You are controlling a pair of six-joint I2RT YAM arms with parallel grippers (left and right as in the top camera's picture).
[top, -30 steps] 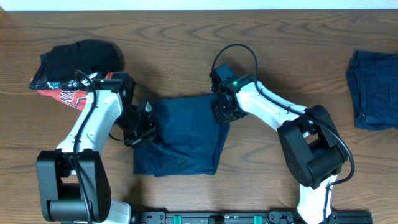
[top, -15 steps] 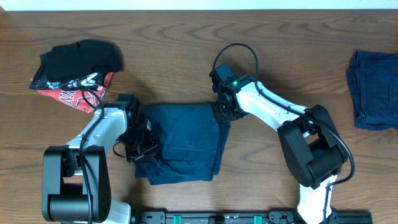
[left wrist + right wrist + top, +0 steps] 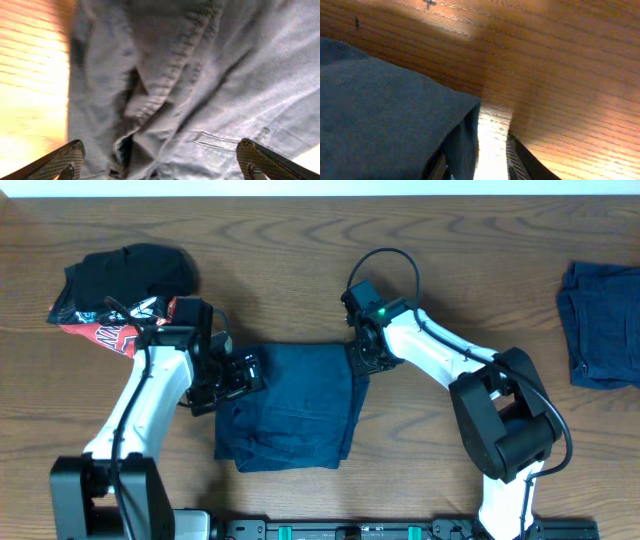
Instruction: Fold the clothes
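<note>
My right gripper picks up the denim garment point(image 3: 295, 405) next by its corner facing the folded dark blue garment, to stack it there folded.
A blue denim garment point(image 3: 295, 405) lies folded in the middle of the table. My left gripper point(image 3: 243, 373) hovers over its left edge, open. In the left wrist view the wrinkled denim point(image 3: 200, 75) fills the frame between the widely spread fingertips point(image 3: 62, 159), and nothing is gripped. My right gripper point(image 3: 361, 362) sits at the garment's top right corner. In the right wrist view its jaws stand apart. The cloth's edge point(image 3: 462, 135) hangs loose beside the left finger, and bare wood shows between it and the right finger point(image 3: 520, 160).
A pile of black and red clothes point(image 3: 125, 285) lies at the back left, just behind the left arm. A folded dark blue garment point(image 3: 600, 325) rests at the far right edge. The table's back edge point(image 3: 320, 195) meets a white wall.
The left gripper opened wide, let go of the denim and moved up and back. The right gripper's jaws parted at the corner. The garment now lies flatter and squarer.
</note>
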